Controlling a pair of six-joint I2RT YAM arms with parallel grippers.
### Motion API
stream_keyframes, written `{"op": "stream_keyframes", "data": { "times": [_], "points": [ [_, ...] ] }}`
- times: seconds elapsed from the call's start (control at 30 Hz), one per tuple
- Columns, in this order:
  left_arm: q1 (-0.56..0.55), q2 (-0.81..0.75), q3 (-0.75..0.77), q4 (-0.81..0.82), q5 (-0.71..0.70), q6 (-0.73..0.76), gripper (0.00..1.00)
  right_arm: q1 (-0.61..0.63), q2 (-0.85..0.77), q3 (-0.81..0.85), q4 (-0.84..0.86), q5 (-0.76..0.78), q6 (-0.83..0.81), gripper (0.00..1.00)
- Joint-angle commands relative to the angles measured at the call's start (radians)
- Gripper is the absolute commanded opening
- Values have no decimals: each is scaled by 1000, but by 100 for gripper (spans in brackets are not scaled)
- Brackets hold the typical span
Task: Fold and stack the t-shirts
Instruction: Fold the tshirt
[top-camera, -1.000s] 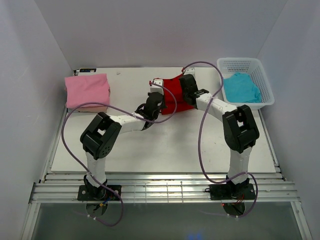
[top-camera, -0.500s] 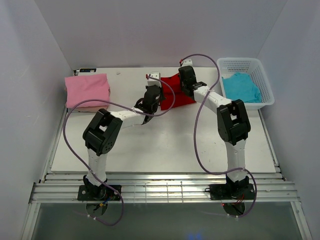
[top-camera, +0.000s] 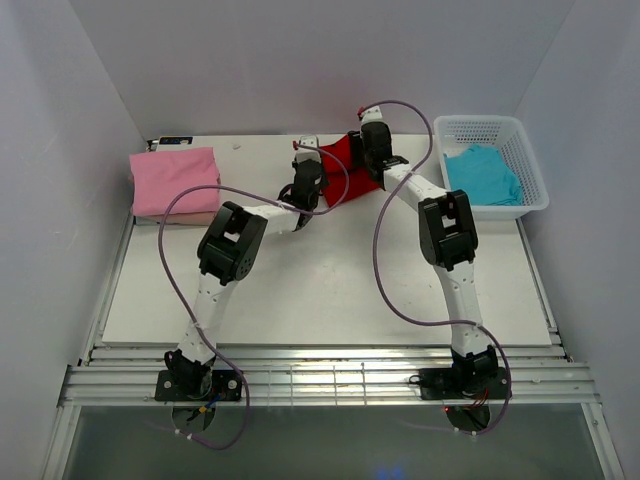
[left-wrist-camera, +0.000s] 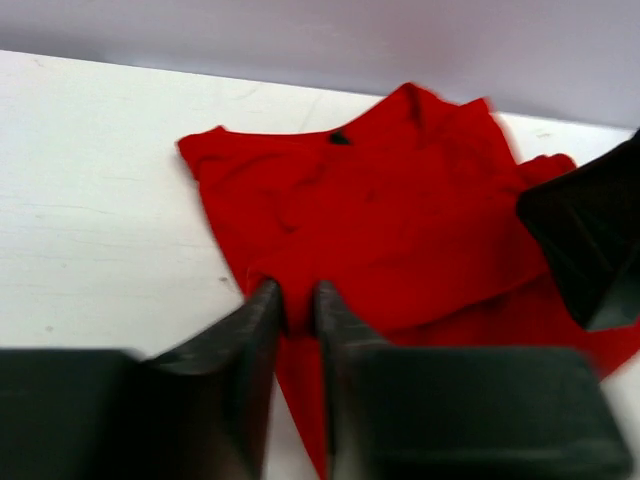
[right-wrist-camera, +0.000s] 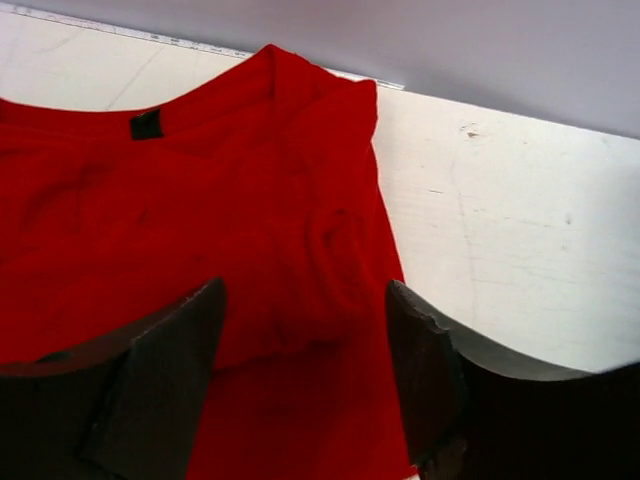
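Note:
To bring the red t-shirt (top-camera: 324, 176) (left-wrist-camera: 294, 297) closer to my base for folding, my left gripper next needs to shut its fingers with no cloth between them, over the middle of the shirt.
The bright red t-shirt (top-camera: 342, 160) lies partly folded at the back middle of the table, its collar tag toward the far wall. My left gripper (top-camera: 308, 172) is at its left near corner. In the left wrist view the jaws (left-wrist-camera: 297, 292) stand a narrow gap apart, with red cloth (left-wrist-camera: 400, 220) showing in the gap. My right gripper (top-camera: 374, 150) hovers at the shirt's right side. Its jaws (right-wrist-camera: 305, 295) are wide open over a folded edge of the red shirt (right-wrist-camera: 200, 200). A pink t-shirt (top-camera: 175, 178) sits folded on a beige one (top-camera: 180, 216) at the back left. The turquoise t-shirt (top-camera: 482, 175) lies in the basket.
The white lattice basket (top-camera: 530, 165) stands at the back right. The back wall is close behind the red shirt. The right gripper's dark finger (left-wrist-camera: 590, 250) shows at the right edge of the left wrist view. Purple cables loop over both arms.
Both arms reached toward the back wall, and the red shirt moved back with them. Both grippers were shut and have opened, the right one wide and the left only a little.

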Motion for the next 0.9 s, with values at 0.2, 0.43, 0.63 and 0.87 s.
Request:
{"op": "stream_keyframes", "data": {
  "times": [0.2, 0.43, 0.63, 0.87],
  "points": [
    [14, 5, 120, 144, -188, 150, 62, -102, 22, -64, 342, -155, 25, 94],
    [9, -133, -25, 193, -193, 83, 63, -97, -154, -319, 495, -213, 19, 90],
    [0, -170, -110, 187, 16, -11, 60, -88, -216, -427, 538, -276, 53, 67],
    [-6, -5, 59, 87, 310, -58, 0, -79, -311, -566, 502, -267, 78, 8]
  ]
}}
